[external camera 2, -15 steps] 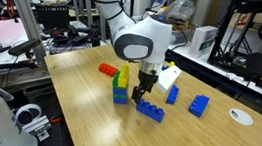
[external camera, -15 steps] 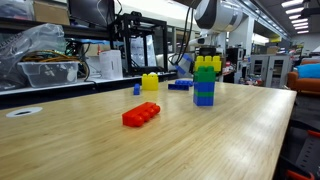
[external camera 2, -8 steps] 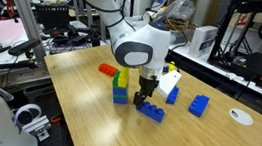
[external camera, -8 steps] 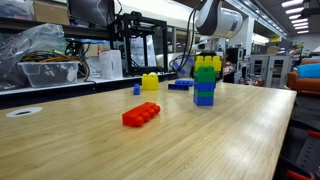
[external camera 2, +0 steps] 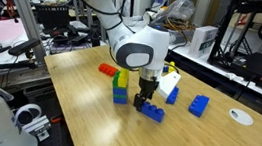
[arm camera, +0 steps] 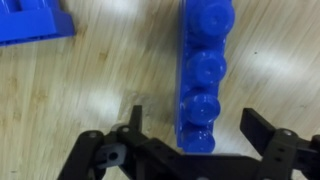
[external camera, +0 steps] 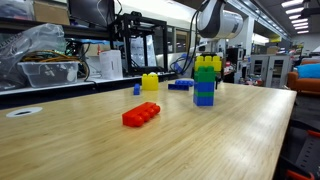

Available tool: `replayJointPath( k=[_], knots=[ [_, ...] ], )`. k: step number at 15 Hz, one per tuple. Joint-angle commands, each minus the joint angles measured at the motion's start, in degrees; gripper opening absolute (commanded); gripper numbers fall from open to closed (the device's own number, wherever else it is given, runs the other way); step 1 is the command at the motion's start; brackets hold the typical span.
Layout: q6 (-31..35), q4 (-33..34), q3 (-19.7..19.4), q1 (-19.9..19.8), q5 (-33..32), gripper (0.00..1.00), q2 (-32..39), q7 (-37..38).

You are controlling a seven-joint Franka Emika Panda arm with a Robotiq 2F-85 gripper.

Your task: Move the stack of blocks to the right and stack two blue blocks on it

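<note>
I should grip the long blue block by its near end next, across its long sides, so its bottom and far end stay free and I can stack that block.
The stack of blocks (external camera 2: 120, 85) stands upright on the wooden table, blue at the bottom, green in the middle, yellow on top; it also shows in an exterior view (external camera: 206, 80). Just beside it my gripper (external camera 2: 146, 100) hangs low over a long blue block (external camera 2: 149, 109). In the wrist view the gripper (arm camera: 198, 128) is open, its fingers (arm camera: 262, 130) on either side of the near end of that block (arm camera: 205, 75) without touching it. Another blue block (external camera 2: 198, 106) lies farther along the table. A further blue one (arm camera: 35, 22) shows at the top left of the wrist view.
A long flat red brick (external camera: 141, 114) lies in the middle of the table (external camera: 200, 140). A lone yellow brick (external camera: 150, 82) stands near the far edge. There is a white disc (external camera 2: 239, 117) by the table's corner. Shelves, 3D printers and cables stand beyond the edges.
The gripper has come down a little over the long blue block, still open. The bricks have not moved.
</note>
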Motion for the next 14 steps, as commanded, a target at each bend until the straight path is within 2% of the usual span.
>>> replayJointPath(
  k=[1,9,14],
  knots=[
    [1.1,-0.4,1.4,-1.0,-2.5,1.0,-0.3,2.7],
    [0.7,-0.4,2.3,-0.5,-5.9,1.0,-0.4,8.0],
    [0.8,-1.1,2.0,0.3,-10.6,1.0,-0.7,13.3]
  ],
)
